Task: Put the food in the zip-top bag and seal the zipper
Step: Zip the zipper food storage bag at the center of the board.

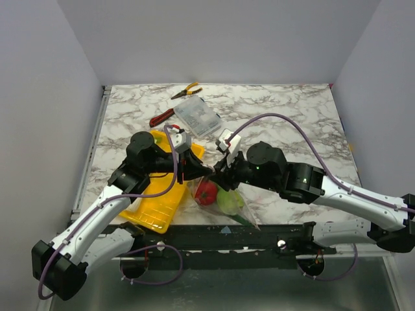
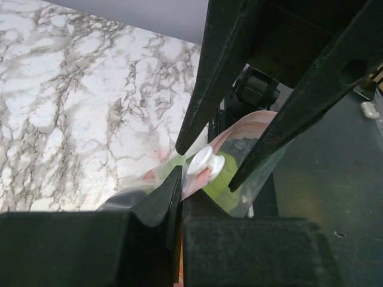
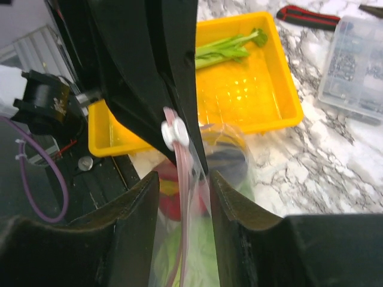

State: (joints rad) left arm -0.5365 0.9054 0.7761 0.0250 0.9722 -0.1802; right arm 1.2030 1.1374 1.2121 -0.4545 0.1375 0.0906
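Note:
The white slider [image 3: 175, 133] is the part my right gripper should grab next, with its fingers on both sides of the pink zipper [image 3: 181, 179]. Then my right gripper should slide it along to seal the bag.
The clear zip-top bag [image 1: 220, 197] hangs between my two grippers near the table's front edge. It holds a red tomato [image 1: 205, 192], a green cabbage [image 1: 227, 202] and a dark round piece [image 3: 230, 158]. My left gripper [image 1: 194, 170] is shut on the bag's mouth edge [image 2: 181, 191], beside the white slider [image 2: 206, 162]. My right gripper [image 1: 217, 175] is open, and its fingers [image 3: 137, 227] straddle the pink zipper [image 3: 181, 179] just below the slider [image 3: 175, 133]. Leafy greens [image 3: 227, 48] lie in the yellow tray.
The yellow tray [image 1: 155, 207] sits under the left arm at the table's front edge. A rigid clear box [image 1: 198, 115], a red utility knife and yellow-handled pliers [image 1: 186, 91] lie at the back. A black frame runs along the near edge.

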